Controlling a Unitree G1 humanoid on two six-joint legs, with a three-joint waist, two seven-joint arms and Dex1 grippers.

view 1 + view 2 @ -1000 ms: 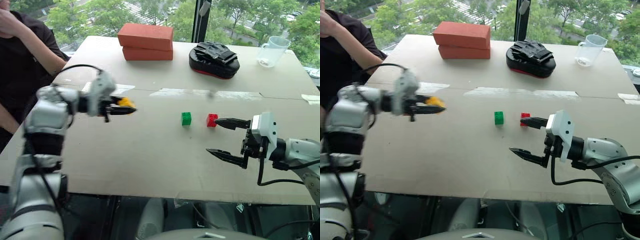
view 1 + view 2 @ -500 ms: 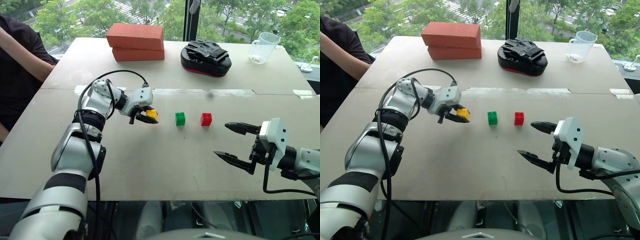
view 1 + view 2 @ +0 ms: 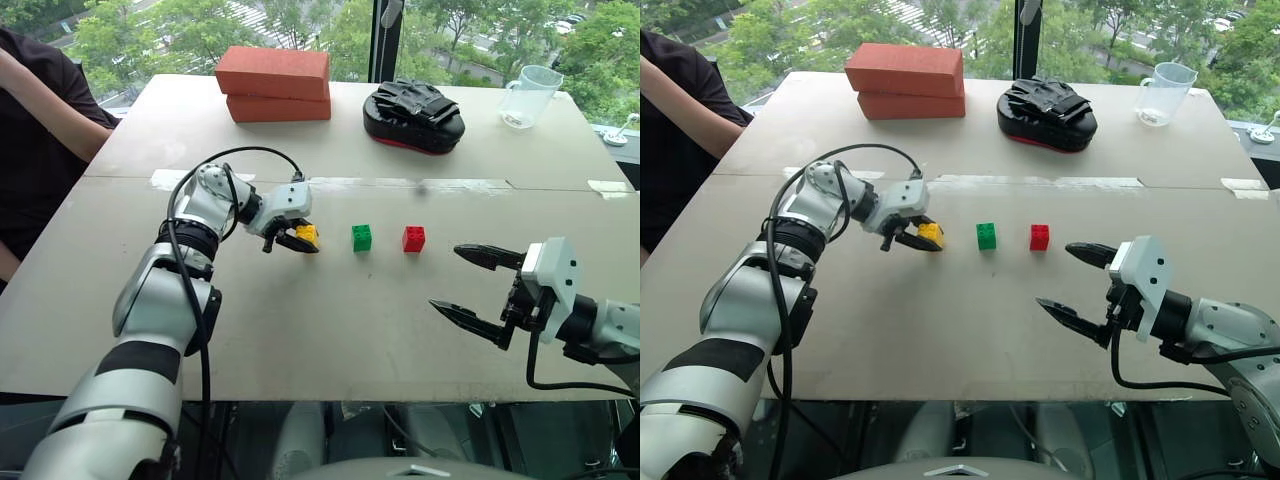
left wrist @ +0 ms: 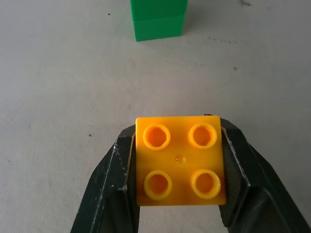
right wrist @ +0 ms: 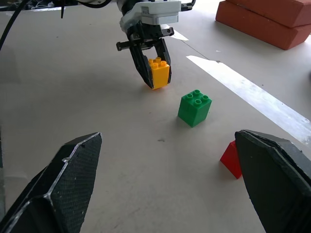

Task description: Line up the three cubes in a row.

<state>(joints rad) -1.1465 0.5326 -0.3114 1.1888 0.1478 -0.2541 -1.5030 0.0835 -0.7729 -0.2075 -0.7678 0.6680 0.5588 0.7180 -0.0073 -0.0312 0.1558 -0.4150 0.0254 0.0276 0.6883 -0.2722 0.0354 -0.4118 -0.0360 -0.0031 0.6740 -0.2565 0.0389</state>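
Observation:
The robot's left gripper needs to open: the yellow cube's base is at the tabletop in line with the green cube, so the yellow cube would stand.
My left gripper (image 3: 303, 242) is shut on the yellow cube (image 4: 180, 160), its two black fingers pressing on opposite sides. It holds the cube low over the table, studs up, just left of the green cube (image 3: 361, 237); I cannot tell whether the yellow cube touches the table. The red cube (image 3: 413, 238) sits right of the green one with a similar gap. Green and red rest on the table in one line. My right gripper (image 3: 447, 278) hovers open and empty to the right of the red cube, nearer the front edge.
Two red-orange bricks (image 3: 273, 84) are stacked at the back left. A black padded object (image 3: 414, 105) and a clear plastic cup (image 3: 527, 97) stand at the back. A person (image 3: 40, 130) sits at the table's left side. A tape strip (image 3: 400, 184) crosses the table.
My left gripper carried the yellow cube right and down, from mid-air at the left to low beside the green cube. The right gripper stayed open and moved right, away from the red cube.

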